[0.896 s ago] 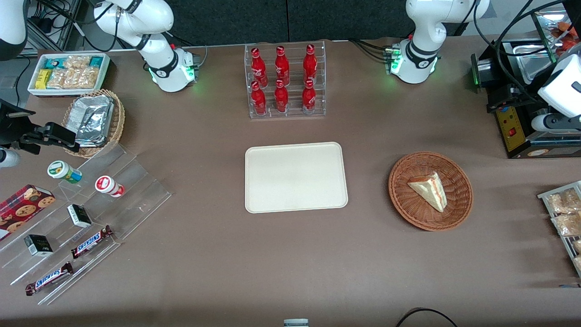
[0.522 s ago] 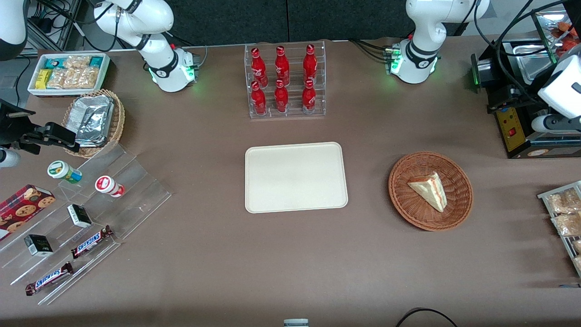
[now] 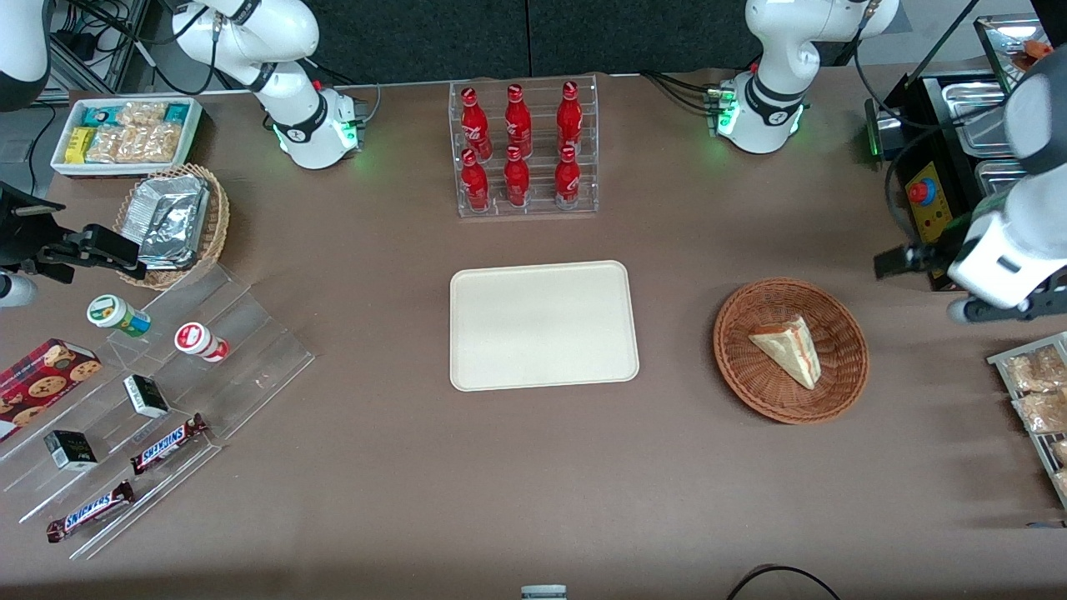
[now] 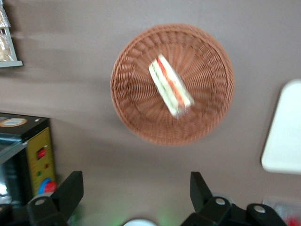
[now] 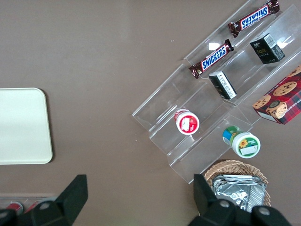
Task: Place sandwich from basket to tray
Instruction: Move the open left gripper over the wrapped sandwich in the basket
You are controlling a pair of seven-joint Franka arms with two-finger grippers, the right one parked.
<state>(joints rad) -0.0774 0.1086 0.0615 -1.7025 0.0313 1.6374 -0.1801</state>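
I next need to grab the sandwich with my gripper by its flat bread sides, which stand upright in the basket, because the sandwich is a wedge with sloping edges.
A triangular sandwich (image 3: 788, 350) with red and green filling lies in the round reddish-brown basket (image 3: 733, 367). The cream tray (image 3: 542, 325) sits bare at the table's middle, beside the basket toward the parked arm's end. My left gripper (image 3: 896, 260) hangs high above the table, off the basket's rim toward the working arm's end and a little farther from the front camera. In the left wrist view the gripper (image 4: 135, 181) is open and holds nothing, with the basket (image 4: 131, 108), the sandwich (image 4: 170, 91) and a tray corner (image 4: 284, 136) below it.
A black machine with a red button (image 3: 925, 196) stands close to my arm. A wire rack of snack packets (image 3: 1034, 392) lies near the basket. A rack of red bottles (image 3: 523, 150) stands farther back than the tray. Acrylic shelves (image 3: 150, 392) sit at the parked arm's end.
My left arm has swung down from beside the black machine toward the basket, and its gripper now shows in the front view. Sandwich, basket and tray have not moved.
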